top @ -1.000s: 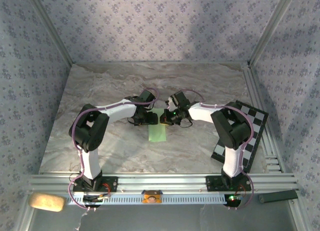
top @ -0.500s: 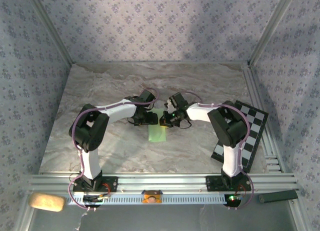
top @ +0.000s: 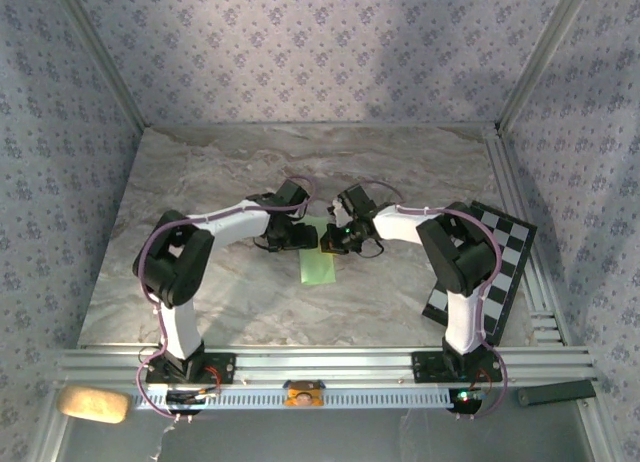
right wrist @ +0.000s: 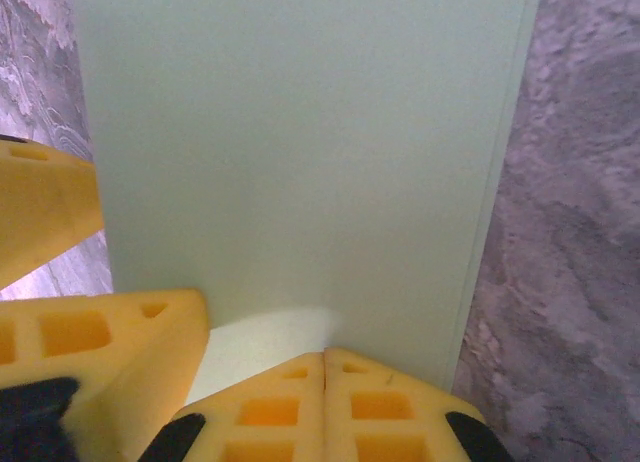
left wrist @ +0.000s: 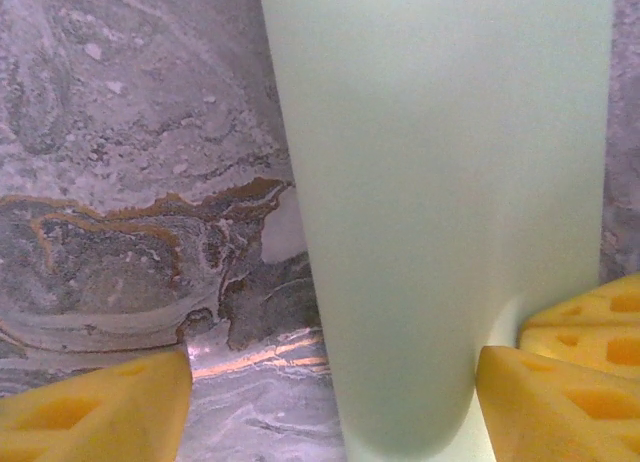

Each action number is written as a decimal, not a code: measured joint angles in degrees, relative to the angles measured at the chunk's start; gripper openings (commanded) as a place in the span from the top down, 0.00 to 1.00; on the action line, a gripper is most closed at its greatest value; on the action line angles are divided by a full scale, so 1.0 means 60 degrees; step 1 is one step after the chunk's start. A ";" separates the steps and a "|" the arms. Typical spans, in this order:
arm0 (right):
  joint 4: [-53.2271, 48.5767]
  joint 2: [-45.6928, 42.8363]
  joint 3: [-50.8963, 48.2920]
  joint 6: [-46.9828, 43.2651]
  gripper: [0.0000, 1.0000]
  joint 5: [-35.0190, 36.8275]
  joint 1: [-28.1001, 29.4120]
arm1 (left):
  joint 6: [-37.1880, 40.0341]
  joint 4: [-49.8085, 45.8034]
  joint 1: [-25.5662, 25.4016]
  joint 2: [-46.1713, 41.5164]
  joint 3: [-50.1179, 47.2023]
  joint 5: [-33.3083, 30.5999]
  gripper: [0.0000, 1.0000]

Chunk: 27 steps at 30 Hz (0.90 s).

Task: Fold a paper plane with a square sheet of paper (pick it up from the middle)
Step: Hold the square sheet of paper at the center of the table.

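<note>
My left gripper closes its empty fingers over the folded sheet of paper (top: 318, 265) next, without grabbing its side, while my right gripper pins it.
The pale green sheet of paper (top: 318, 265) lies on the marble table, folded into a long narrow strip running towards the near edge. My left gripper (top: 302, 238) is about midway along the strip, on its left side. Its yellow fingers stand open in the left wrist view, the gripper (left wrist: 335, 392) straddling the left edge of the paper (left wrist: 450, 182). My right gripper (top: 329, 241) comes in from the right. Seen from the right wrist, this gripper (right wrist: 325, 357) is shut, tips together and resting on the paper (right wrist: 300, 132). A left finger (right wrist: 100, 352) shows beside it.
A black-and-white checkered board (top: 498, 267) lies at the table's right edge, beside the right arm. A tan pad (top: 93, 404) and a dark bar (top: 555, 392) sit off the table by the front rail. Aluminium rails border the marble table (top: 220, 172).
My left arm's elbow has swung a little to the left. Both grippers stay near the paper's middle, and the paper has moved slightly to the right.
</note>
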 measured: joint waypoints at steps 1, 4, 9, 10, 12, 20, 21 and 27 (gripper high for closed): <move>-0.0069 0.0000 0.0018 -0.0073 0.99 -0.0015 -0.0033 | 0.0000 0.0080 0.0022 -0.0106 -0.0076 0.0062 0.22; -0.0339 0.0000 0.0113 -0.0288 0.99 0.0007 -0.0102 | -0.0025 0.0397 0.0186 -0.0925 -0.0488 0.0295 0.21; -0.0652 0.0004 0.0251 -0.0441 0.99 0.0189 -0.0098 | -0.0200 0.1370 0.0707 -0.2437 -0.1093 0.1304 0.47; -0.0703 0.0004 0.0273 -0.0444 0.99 0.0229 -0.0091 | -0.0273 0.1690 0.0823 -0.2612 -0.1231 0.1603 0.55; -0.0750 0.0004 0.0302 -0.0470 0.99 0.0295 -0.0076 | -0.0455 0.2361 0.1024 -0.2718 -0.1497 0.2306 0.73; -0.0783 0.0004 0.0313 -0.0470 1.00 0.0335 -0.0069 | -0.1461 0.4656 0.1071 -0.1832 -0.2426 0.4535 1.00; -0.0783 0.0004 0.0313 -0.0470 1.00 0.0339 -0.0062 | -0.1526 0.4790 0.1075 -0.1657 -0.2426 0.4659 1.00; -0.0783 0.0000 0.0313 -0.0466 1.00 0.0368 -0.0051 | -0.1654 0.5377 0.1129 -0.0794 -0.2430 0.5074 1.00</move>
